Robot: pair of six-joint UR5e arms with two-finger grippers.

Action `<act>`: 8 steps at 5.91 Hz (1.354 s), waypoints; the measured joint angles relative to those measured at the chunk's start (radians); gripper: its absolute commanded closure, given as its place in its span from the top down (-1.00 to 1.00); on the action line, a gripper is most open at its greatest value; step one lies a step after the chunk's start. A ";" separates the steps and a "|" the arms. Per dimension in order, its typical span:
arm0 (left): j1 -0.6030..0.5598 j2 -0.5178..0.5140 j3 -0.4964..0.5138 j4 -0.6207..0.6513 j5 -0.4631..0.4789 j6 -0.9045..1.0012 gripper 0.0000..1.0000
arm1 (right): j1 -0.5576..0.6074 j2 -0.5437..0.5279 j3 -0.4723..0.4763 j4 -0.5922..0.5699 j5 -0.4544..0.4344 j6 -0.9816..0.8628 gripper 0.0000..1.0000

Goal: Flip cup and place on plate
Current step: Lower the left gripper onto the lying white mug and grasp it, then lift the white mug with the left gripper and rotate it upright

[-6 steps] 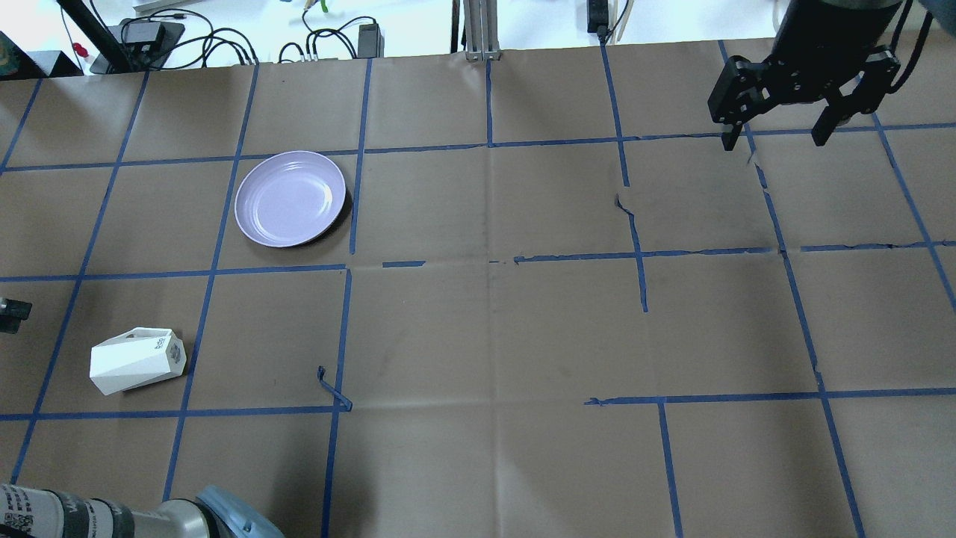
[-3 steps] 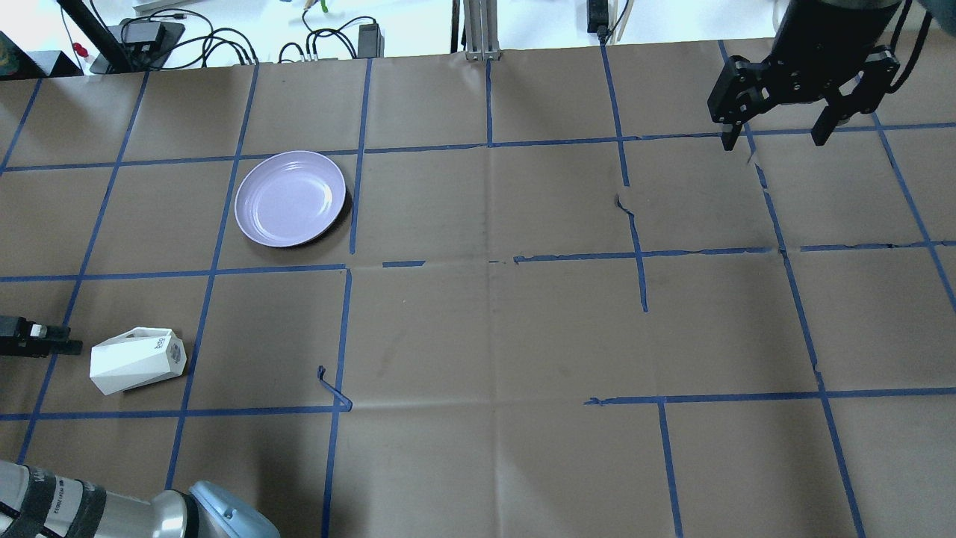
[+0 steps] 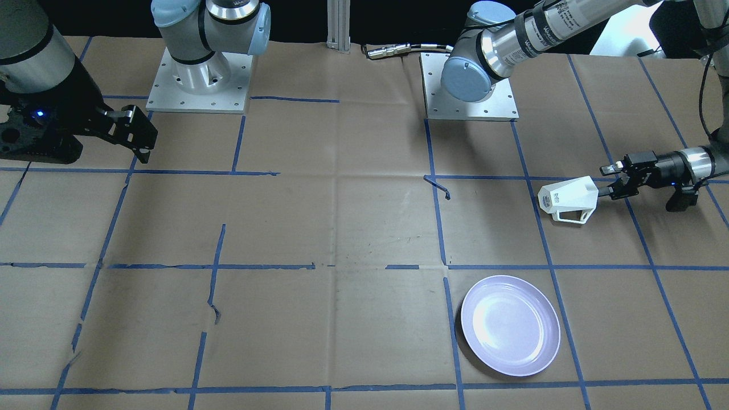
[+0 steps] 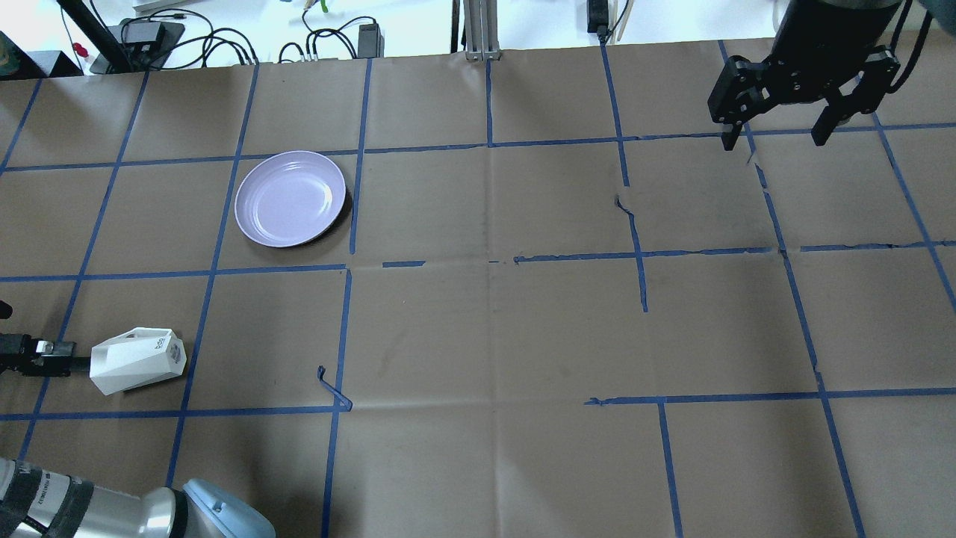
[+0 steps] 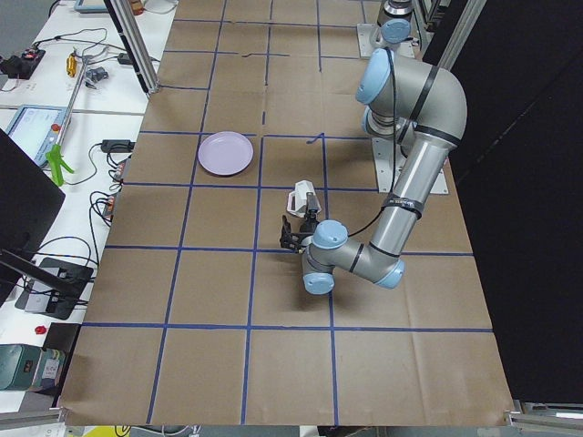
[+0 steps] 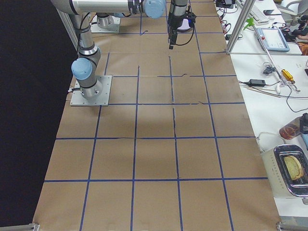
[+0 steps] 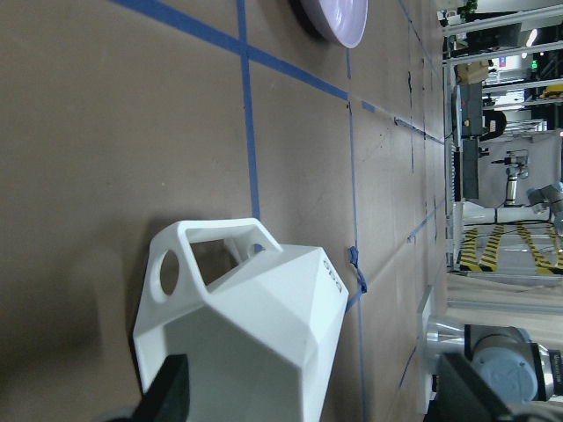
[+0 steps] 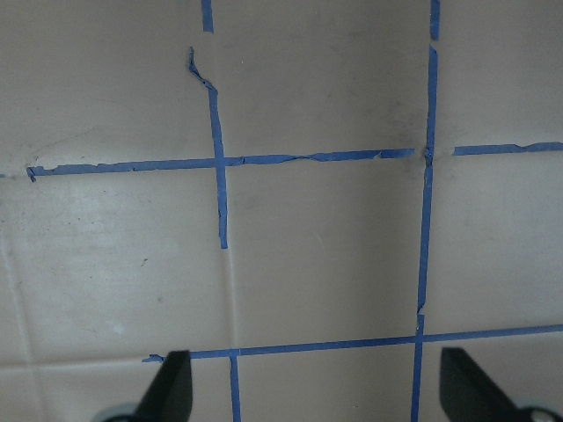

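I should close my left gripper on the white cup now, because my fingers straddle its side point(image 3: 589, 183) point(image 7: 313, 380), from inside the cup's opening to outside.
The white faceted cup point(image 4: 138, 360) lies on its side at the near left of the table, with its base and grey logo toward the table's middle. It also shows in the front view point(image 3: 569, 196), the left-side view point(image 5: 301, 198) and the left wrist view point(image 7: 255, 334), where its open mouth faces the camera and its handle points toward the plate. My left gripper point(image 4: 69, 357) point(image 3: 608, 182) is open, low and level at the cup's mouth, holding nothing. The lavender plate point(image 4: 290, 198) point(image 3: 510, 324) lies empty farther out. My right gripper point(image 4: 774, 137) point(image 8: 318, 396) hangs open and empty at the far right.
Brown paper with a blue tape grid covers the table point(image 4: 493, 329). A loose curl of tape point(image 4: 332, 388) sticks up to the right of the cup. Cables and power bricks point(image 4: 224, 41) lie beyond the far edge. The arm bases point(image 3: 196, 80) stand at the robot's side.
My left gripper has come in from the left edge and moved right, up to the cup's open mouth. The cup, the plate and the right arm have not moved.
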 measured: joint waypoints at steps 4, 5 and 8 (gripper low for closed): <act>0.001 -0.030 0.004 -0.043 -0.023 0.021 -1.00 | 0.000 0.000 0.000 -0.001 0.000 0.000 1.00; 0.001 -0.031 0.007 -0.043 -0.022 0.030 -1.00 | 0.000 0.000 0.000 0.000 0.000 0.000 1.00; 0.003 -0.027 0.024 -0.066 -0.025 0.048 -1.00 | 0.000 0.000 0.000 0.000 0.000 0.000 1.00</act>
